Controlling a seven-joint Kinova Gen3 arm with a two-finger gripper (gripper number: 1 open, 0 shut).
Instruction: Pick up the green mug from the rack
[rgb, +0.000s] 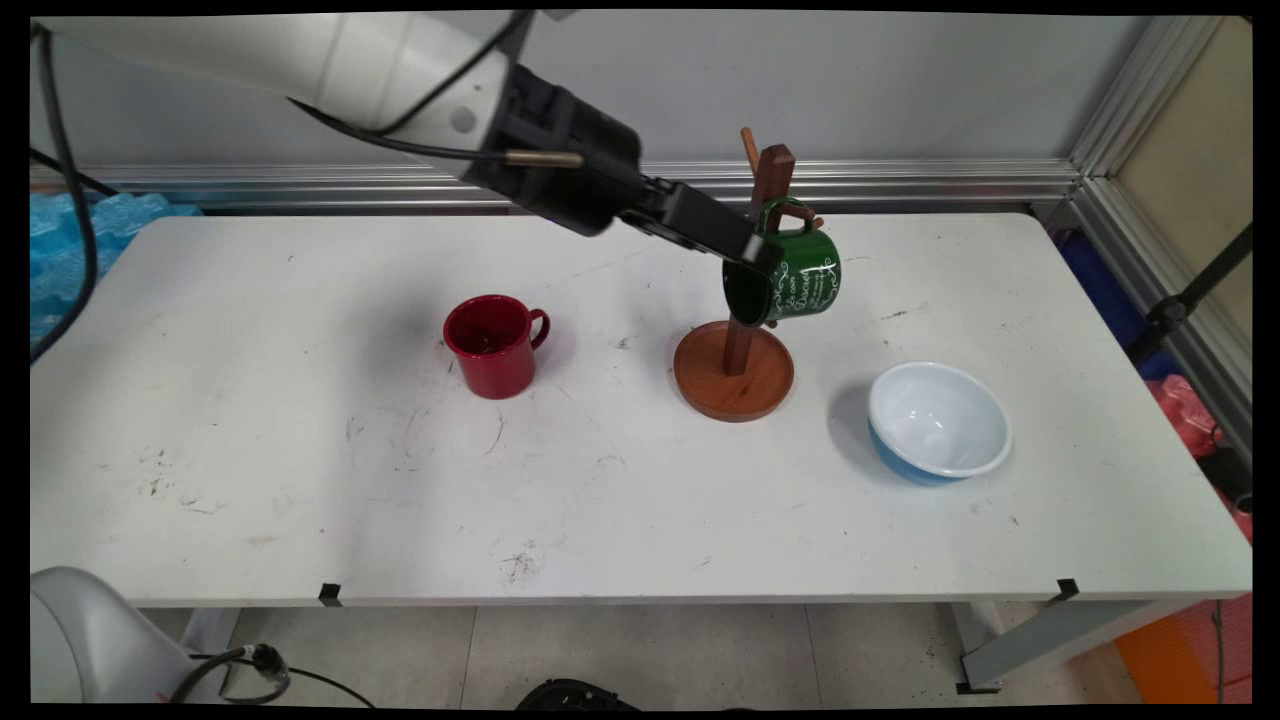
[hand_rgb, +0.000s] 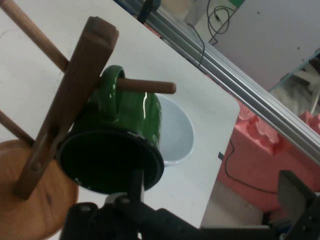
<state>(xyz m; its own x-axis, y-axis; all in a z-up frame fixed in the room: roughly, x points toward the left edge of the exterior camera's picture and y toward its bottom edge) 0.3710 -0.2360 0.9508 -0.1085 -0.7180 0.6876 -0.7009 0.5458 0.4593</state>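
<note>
The robot needs to grab the green mug by its dark rim (rgb: 729, 295) next, so that its gripper can then lift the mug off the wooden mug tree.
A dark green mug (rgb: 800, 278) with white lettering hangs by its handle on a peg of the wooden mug tree (rgb: 735, 372), mouth turned toward the arm. In the hand view the green mug (hand_rgb: 125, 130) fills the centre, its handle over the peg beside the mug tree's post (hand_rgb: 70, 105). My gripper (rgb: 748, 256) is right at the mug's rim on the left side. The gripper (hand_rgb: 215, 192) stands open: one finger rests by the rim's lower edge, the other stands far off at the right, and nothing is clamped between them.
A red mug (rgb: 493, 344) stands upright left of the mug tree. A blue bowl (rgb: 938, 422) with a white inside sits to the right of it, also seen as the bowl (hand_rgb: 177, 132) behind the green mug. A wall and metal rail run behind the table (rgb: 300, 480).
</note>
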